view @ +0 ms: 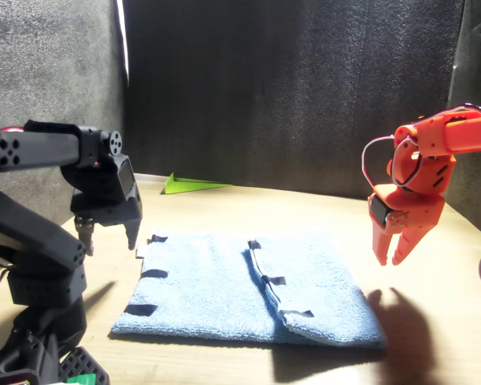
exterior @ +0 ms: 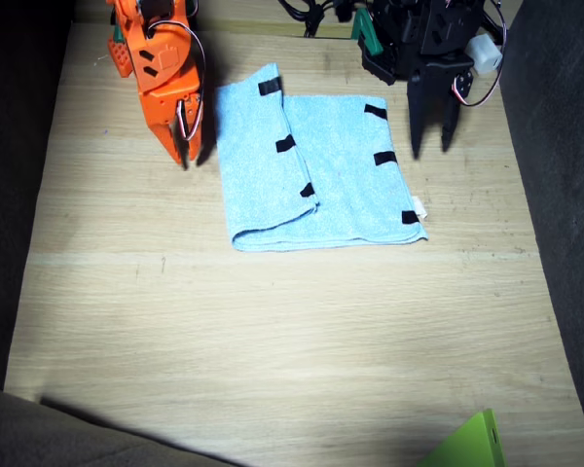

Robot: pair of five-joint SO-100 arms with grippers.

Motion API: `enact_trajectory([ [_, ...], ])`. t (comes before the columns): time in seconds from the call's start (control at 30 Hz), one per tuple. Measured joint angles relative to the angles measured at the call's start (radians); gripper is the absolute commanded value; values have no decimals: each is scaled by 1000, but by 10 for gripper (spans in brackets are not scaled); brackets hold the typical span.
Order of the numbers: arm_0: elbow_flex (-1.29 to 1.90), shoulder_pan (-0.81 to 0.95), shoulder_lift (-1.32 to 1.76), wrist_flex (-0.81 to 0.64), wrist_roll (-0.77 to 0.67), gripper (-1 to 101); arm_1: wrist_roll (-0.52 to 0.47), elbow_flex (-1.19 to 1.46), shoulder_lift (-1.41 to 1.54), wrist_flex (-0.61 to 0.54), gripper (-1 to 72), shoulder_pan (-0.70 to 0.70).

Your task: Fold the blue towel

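The towel's middle (exterior: 339, 156) lies flat, so my left gripper should next pinch its tagged edge (exterior: 396, 161), where the thin cloth ends, to fold the towel.
The blue towel (exterior: 341, 180) (view: 200, 293) lies flat on the wooden table between the two arms. Its side nearest the right arm is folded over, so a row of black strips (exterior: 285, 144) runs down its middle; another row lines the edge near the left arm. A small white tag (exterior: 419, 207) sticks out at that edge. My orange right gripper (exterior: 187, 148) (view: 391, 255) hangs just off the folded side, fingers slightly apart and empty. My black left gripper (exterior: 432, 139) (view: 107, 237) hovers open above the opposite edge, holding nothing.
A green wedge-shaped object (exterior: 470, 446) (view: 194, 184) lies at the table's edge far from the arms. Dark cloth walls (view: 289, 88) surround the table. Bare wood (exterior: 273, 341) stretches beyond the towel.
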Motion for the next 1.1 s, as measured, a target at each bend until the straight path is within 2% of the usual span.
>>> enact_trajectory([
  [0.23,-35,-97,-25,0,3,323,0,-2,-26,-25,122,0],
  [0.27,-44,-106,-29,0,5,314,0,-2,-34,-31,108,-8],
  [0.33,-77,-133,-46,0,15,301,0,-2,-46,-43,0,-35],
  [0.4,-103,-164,-75,0,14,299,11,-3,-66,-58,0,-67],
  [0.47,-118,-176,-107,0,11,174,26,-2,-83,-84,0,-97],
  [0.5,-118,-187,-114,-6,2,173,31,-2,-87,-83,0,-104],
  [0.73,-120,-221,-219,-18,-34,342,52,26,-123,-129,0,-150],
  [1.1,-201,-187,-304,-11,-152,359,29,37,-83,-114,0,-184],
])
